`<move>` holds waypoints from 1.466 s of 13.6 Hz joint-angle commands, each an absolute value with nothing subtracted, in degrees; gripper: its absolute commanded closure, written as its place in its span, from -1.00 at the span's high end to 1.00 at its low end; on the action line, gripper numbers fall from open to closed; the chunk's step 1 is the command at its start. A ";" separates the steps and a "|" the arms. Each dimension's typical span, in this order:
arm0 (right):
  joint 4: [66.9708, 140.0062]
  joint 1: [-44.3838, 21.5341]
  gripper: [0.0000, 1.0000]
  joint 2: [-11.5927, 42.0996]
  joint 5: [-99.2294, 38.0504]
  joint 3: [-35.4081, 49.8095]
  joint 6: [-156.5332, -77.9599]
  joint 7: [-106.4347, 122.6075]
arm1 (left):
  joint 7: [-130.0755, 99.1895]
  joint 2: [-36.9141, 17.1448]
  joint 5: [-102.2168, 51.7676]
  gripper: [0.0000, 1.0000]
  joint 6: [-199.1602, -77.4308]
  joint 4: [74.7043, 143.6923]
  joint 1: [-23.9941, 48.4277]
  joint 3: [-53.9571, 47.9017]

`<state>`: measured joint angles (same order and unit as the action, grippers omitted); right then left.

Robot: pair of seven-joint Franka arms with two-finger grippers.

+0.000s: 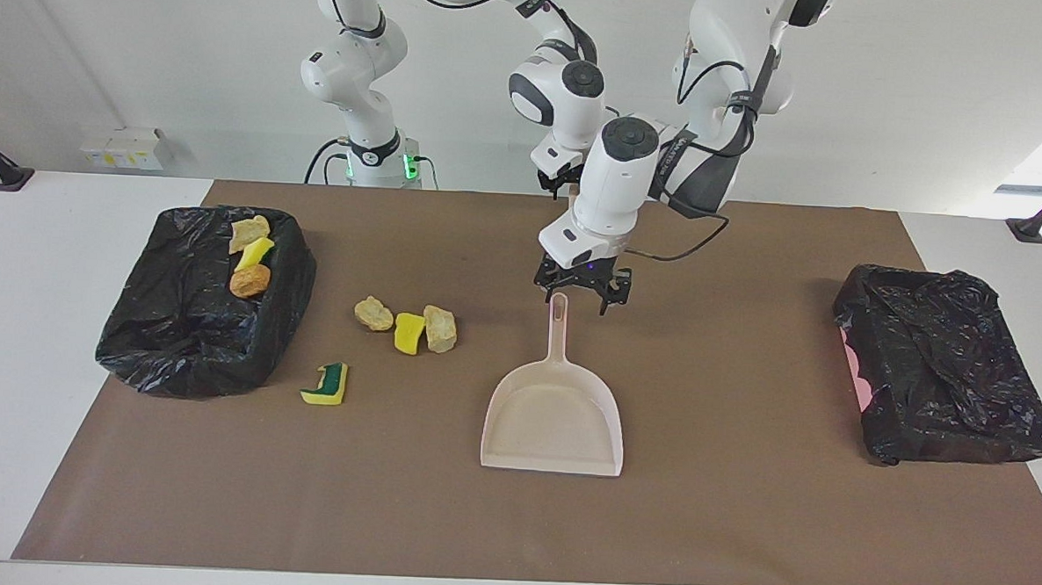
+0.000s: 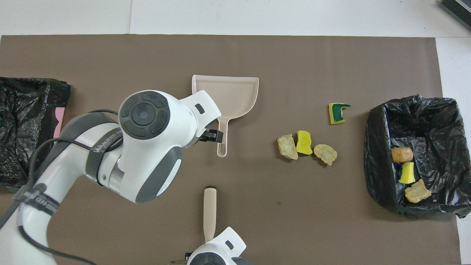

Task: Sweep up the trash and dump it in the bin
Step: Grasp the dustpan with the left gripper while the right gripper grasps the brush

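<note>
My left gripper lowers first now, then closes on the handle, since its fingers are still above the dustpan's handle [image 2: 222, 149], short of the handle's sides.
Four trash bits lie on the brown mat: a tan lump [image 1: 373, 313] [image 2: 325, 154], a yellow sponge chunk [image 1: 409, 332] [image 2: 304, 142], another tan lump [image 1: 440, 328] [image 2: 287, 146] and a yellow-and-green sponge [image 1: 326, 383] [image 2: 337, 113]. Three more bits [image 1: 251, 256] [image 2: 407, 173] lie in the black-lined bin [image 1: 184, 348] [image 2: 379, 147] at the right arm's end. The empty beige dustpan [image 1: 555, 417] [image 2: 228, 95] lies mid-mat. My left gripper [image 1: 582, 295] [image 2: 211, 136] is open just over its handle's tip. My right gripper [image 2: 213, 246] is over the brush, whose beige head [image 2: 209, 209] shows; the bristles are hidden.
A second black-lined bin [image 1: 944, 364] [image 2: 25, 125] stands at the left arm's end, with pink showing under the bag. The brown mat [image 1: 740, 513] covers most of the white table. The left arm's wrist is beside the right gripper in the facing view.
</note>
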<state>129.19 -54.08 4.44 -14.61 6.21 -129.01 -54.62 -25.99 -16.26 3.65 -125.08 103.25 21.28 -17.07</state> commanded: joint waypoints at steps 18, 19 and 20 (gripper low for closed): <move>124.19 -25.95 -1.00 -5.98 -10.30 5.62 -106.71 -39.40 | -22.29 -18.47 11.34 -1.00 -125.89 102.30 18.12 -18.46; 124.28 -23.32 -1.00 -5.72 -8.72 5.62 -106.61 -37.03 | -16.84 -17.33 11.16 -1.00 -123.25 102.30 17.06 -18.54; 124.63 -19.98 -1.00 -5.54 -7.14 5.62 -106.09 -33.52 | -12.09 -16.27 11.16 -1.00 -120.53 102.48 16.09 -18.63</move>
